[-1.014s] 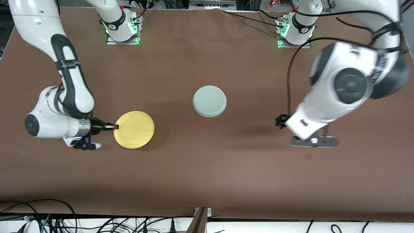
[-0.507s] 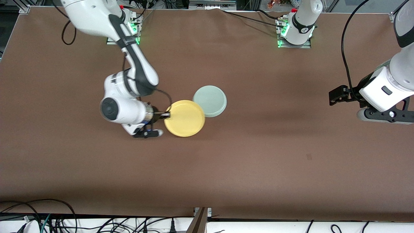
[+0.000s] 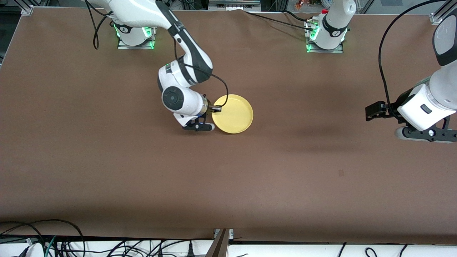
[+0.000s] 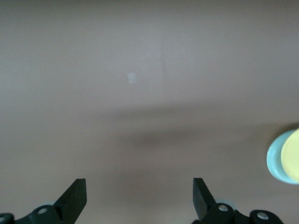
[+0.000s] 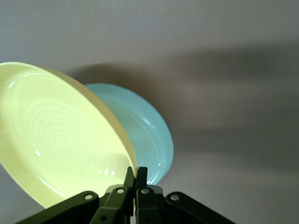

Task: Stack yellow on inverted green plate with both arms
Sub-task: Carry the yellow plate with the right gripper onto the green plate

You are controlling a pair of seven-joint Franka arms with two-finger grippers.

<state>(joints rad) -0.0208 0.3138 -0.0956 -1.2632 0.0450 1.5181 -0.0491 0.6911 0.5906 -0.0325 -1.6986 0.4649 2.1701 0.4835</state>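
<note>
The yellow plate stays in my right gripper until it lies squarely on the green plate, since its slanted rim leaves the green plate's side uncovered. I should lower my right gripper about 5 cm first, then let go of the yellow plate.
My right gripper (image 3: 216, 109) is shut on the rim of the yellow plate (image 3: 234, 114) and holds it over the green plate, which the yellow one hides completely in the front view. In the right wrist view the fingers (image 5: 135, 172) pinch the yellow plate (image 5: 60, 144), which is tilted, with the green plate (image 5: 149, 135) showing under it; I cannot tell whether they touch. My left gripper (image 3: 370, 111) is open and empty over bare table toward the left arm's end. Its wrist view (image 4: 139, 184) shows both plates at the edge, yellow (image 4: 295, 154) over green (image 4: 274, 161).
The brown table cloth (image 3: 142, 171) has a small pale mark (image 3: 341, 173) nearer the front camera, also in the left wrist view (image 4: 132, 77). The two arm bases (image 3: 134, 34) (image 3: 326, 34) stand at the table's edge. Cables (image 3: 53, 235) hang below the near edge.
My right arm carried the yellow plate from the right arm's end of the table to over the green plate. My left arm swung away toward its own end and now holds still.
</note>
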